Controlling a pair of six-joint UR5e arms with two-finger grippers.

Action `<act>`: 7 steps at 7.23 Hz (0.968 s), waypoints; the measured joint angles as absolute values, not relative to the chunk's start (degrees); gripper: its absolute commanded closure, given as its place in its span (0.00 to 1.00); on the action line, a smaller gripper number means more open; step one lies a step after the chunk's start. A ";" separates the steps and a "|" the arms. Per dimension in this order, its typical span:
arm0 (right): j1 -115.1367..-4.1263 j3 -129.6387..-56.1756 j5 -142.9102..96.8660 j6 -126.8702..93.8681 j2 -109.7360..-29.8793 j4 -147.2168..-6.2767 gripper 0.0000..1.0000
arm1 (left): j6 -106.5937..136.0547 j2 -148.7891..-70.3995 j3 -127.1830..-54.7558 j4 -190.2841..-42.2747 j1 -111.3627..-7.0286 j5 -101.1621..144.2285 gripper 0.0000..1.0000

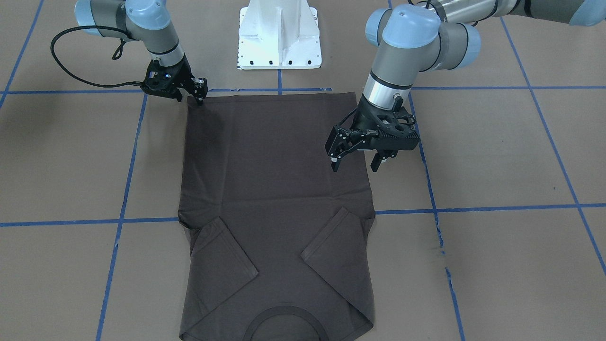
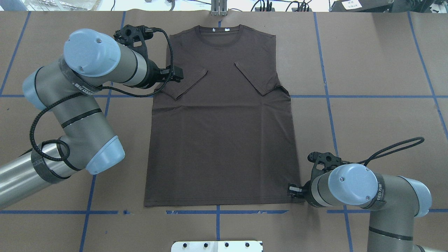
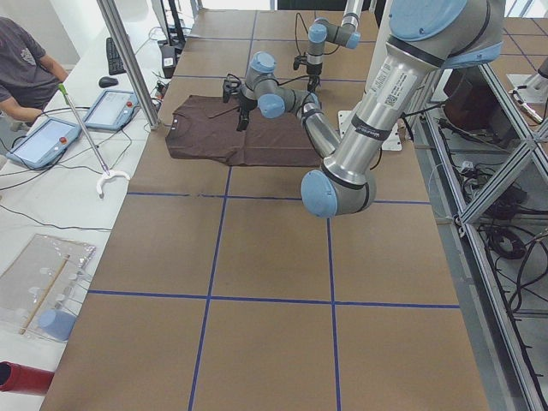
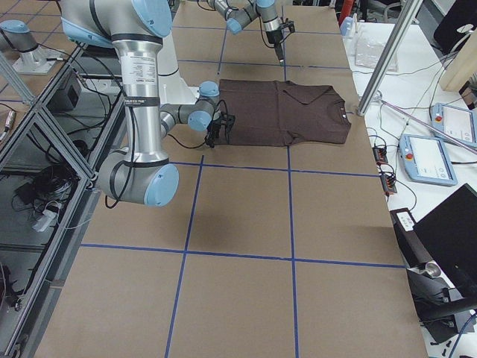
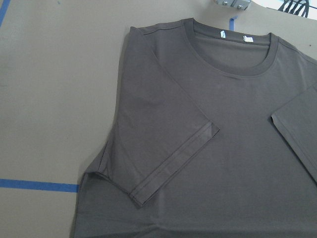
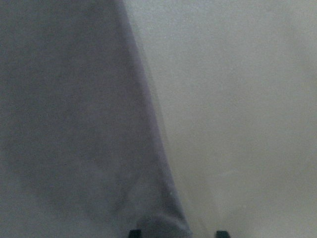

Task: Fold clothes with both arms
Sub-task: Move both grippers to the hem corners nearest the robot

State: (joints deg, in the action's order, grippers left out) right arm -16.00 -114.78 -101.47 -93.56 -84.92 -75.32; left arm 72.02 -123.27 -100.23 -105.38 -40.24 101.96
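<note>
My right gripper will grab the shirt by its hem corner [image 1: 193, 103] next. Then it should fold the shirt in half toward the shirt's collar [image 1: 287, 311].
The dark brown-grey T-shirt [image 1: 274, 189] lies flat on the brown table [image 1: 497, 156], collar on the side away from the robot and both sleeves folded inward over the body. It also shows in the overhead view [image 2: 224, 140] and the left wrist view [image 5: 223, 148]. My left gripper [image 1: 355, 163] is open and empty, raised above the shirt's side edge near the folded sleeve [image 2: 185, 82]. My right gripper [image 1: 201, 97] is low at the hem corner nearest the robot. In the right wrist view its fingertips [image 6: 133, 232] stand apart, with the shirt's corner [image 6: 163, 223] between them.
The white base pedestal [image 1: 279, 38] stands just behind the hem. Blue tape lines [image 1: 473, 208] cross the table. A metal post [image 2: 218, 8] stands beyond the collar. An operator [image 3: 26, 68] sits past the table's far edge with tablets [image 3: 111, 110].
</note>
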 measured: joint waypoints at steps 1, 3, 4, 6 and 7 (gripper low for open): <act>-16.00 -114.86 -101.71 -93.49 -84.91 -75.32 1.00 | 71.99 -123.22 -100.21 -105.38 -40.25 101.96 0.00; -16.00 -115.01 -101.84 -93.37 -84.90 -75.32 1.00 | 71.98 -123.16 -100.21 -105.38 -40.25 101.95 0.00; -16.01 -115.35 -101.77 -93.37 -84.90 -75.32 1.00 | 72.02 -123.15 -100.28 -105.38 -40.25 101.97 0.00; -16.25 -117.76 -101.27 -93.57 -84.97 -75.32 1.00 | 75.23 -120.68 -102.75 -105.56 -38.84 102.20 0.00; -16.47 -119.20 -101.41 -93.60 -84.98 -75.30 1.00 | 80.83 -117.76 -105.87 -105.68 -35.88 102.17 0.00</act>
State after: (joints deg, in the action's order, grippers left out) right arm -16.47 -119.20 -101.41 -93.60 -84.98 -75.30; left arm 80.83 -117.76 -105.87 -105.68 -35.88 102.17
